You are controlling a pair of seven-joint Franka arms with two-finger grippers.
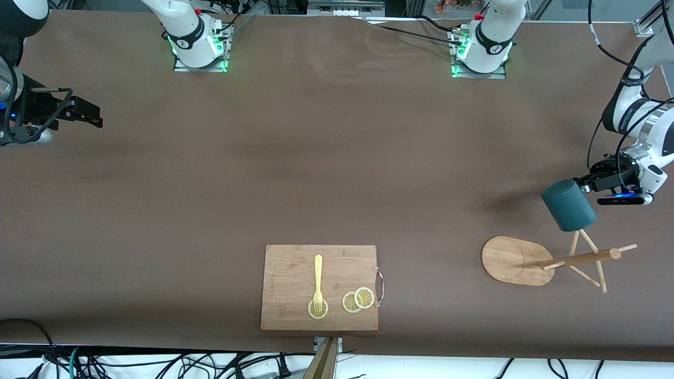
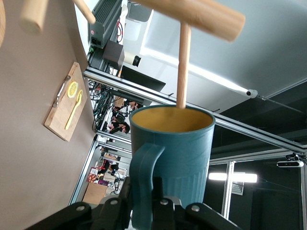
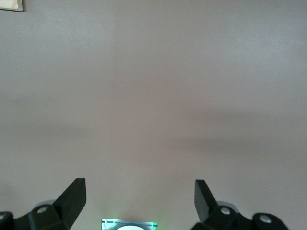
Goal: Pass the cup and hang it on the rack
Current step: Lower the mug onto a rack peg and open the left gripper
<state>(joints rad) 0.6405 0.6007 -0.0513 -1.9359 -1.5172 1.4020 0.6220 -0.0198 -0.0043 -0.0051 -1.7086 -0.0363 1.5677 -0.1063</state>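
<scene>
The cup would tip if the robot's left gripper opened now, because the cup's rim is only at the end of the rack's peg. The gripper should move about 6 cm toward the rack's post and about 4 cm down first, then open to let go of the cup.
The dark teal ribbed cup hangs in the air, tilted, over the light wooden rack toward the left arm's end of the table. My left gripper is shut on the cup's handle. In the left wrist view the cup shows its yellowish-tan inside, and a thin peg of the rack reaches into its mouth. My left gripper has a finger on each side of the handle. My right gripper waits open and empty over bare table at the right arm's end; the right wrist view shows mostly tablecloth.
A rectangular wooden cutting board lies near the table's front edge, with a yellow fork and lemon slices on it. It also shows in the left wrist view. The rack's other pegs stick out around the post.
</scene>
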